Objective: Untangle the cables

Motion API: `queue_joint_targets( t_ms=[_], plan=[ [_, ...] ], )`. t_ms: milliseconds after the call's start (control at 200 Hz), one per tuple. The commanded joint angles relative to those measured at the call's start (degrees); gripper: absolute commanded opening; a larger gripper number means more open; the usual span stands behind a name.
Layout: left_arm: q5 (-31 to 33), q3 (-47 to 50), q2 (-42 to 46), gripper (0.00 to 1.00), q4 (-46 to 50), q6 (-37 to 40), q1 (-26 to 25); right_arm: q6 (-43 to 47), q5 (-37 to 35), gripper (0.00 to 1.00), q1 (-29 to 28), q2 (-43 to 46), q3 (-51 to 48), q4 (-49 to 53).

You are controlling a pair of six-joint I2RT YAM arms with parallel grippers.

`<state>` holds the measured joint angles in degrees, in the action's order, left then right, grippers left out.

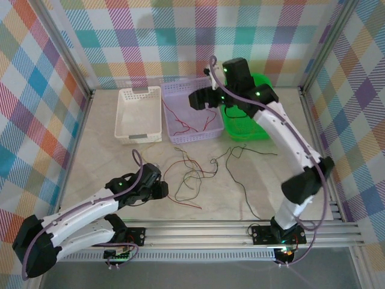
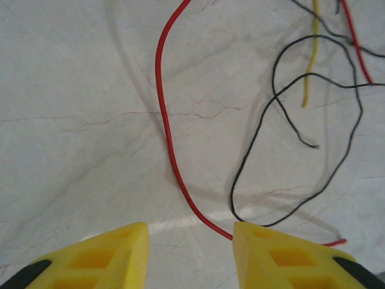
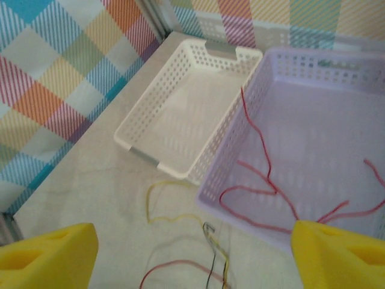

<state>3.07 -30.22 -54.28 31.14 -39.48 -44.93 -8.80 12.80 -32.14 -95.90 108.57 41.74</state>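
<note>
My left gripper grabs the red cable [image 1: 165,176] along its lone curve next and leaves the black loop free, to untangle the red one alone.
The cables lie loose on the table: a tangle of red, black and yellow wires [image 1: 191,174] between the arms. One red cable [image 2: 163,108] runs down between my left gripper's [image 2: 191,227] yellow fingers and passes behind the right fingertip [image 2: 252,241], with a black cable [image 2: 274,96] looping beside it. The jaws stand apart and low over the table, closed on nothing. My right gripper [image 3: 192,235] hangs wide open above the near corner of the purple basket [image 3: 337,114], where red cables [image 3: 264,177] lie inside. Below it, a yellow cable [image 3: 157,205] curls on the table.
A white basket [image 1: 139,113] stands left of the purple basket [image 1: 174,90], and a green basket [image 1: 260,129] to its right, partly under the right arm. Checkered walls close in the table on three sides, and a metal rail [image 1: 198,232] runs along the near edge.
</note>
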Motion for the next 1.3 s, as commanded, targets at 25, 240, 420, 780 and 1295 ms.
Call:
queue_joint_targets(
  t_ms=[25, 240, 420, 780, 1295],
  plan=[
    [3.7, -1.0, -4.4, 0.41, -3.5, -0.3, -0.4, -0.6, 2.0, 0.95, 0.3, 10.2, -13.3, -7.9],
    [10.0, -6.3, -13.4, 0.41, -3.1, 0.6, 0.2, -2.3, -0.4, 1.0, 0.3, 25.9, -31.8, -8.9],
    [11.3, -8.0, -20.4, 0.4, -6.1, 1.8, 1.7, -6.8, -3.1, 1.0, 0.3, 37.7, -46.7, -7.0],
    [11.4, -9.9, -28.4, 0.36, -10.2, 3.0, 4.8, -18.0, -13.4, 1.0, 0.3, 45.1, -65.8, 2.1],
    [11.8, -12.2, -35.1, 0.2, -12.9, 3.6, 5.2, -21.6, -12.7, 0.99, 0.2, 33.4, -76.2, -8.0]
  ],
)
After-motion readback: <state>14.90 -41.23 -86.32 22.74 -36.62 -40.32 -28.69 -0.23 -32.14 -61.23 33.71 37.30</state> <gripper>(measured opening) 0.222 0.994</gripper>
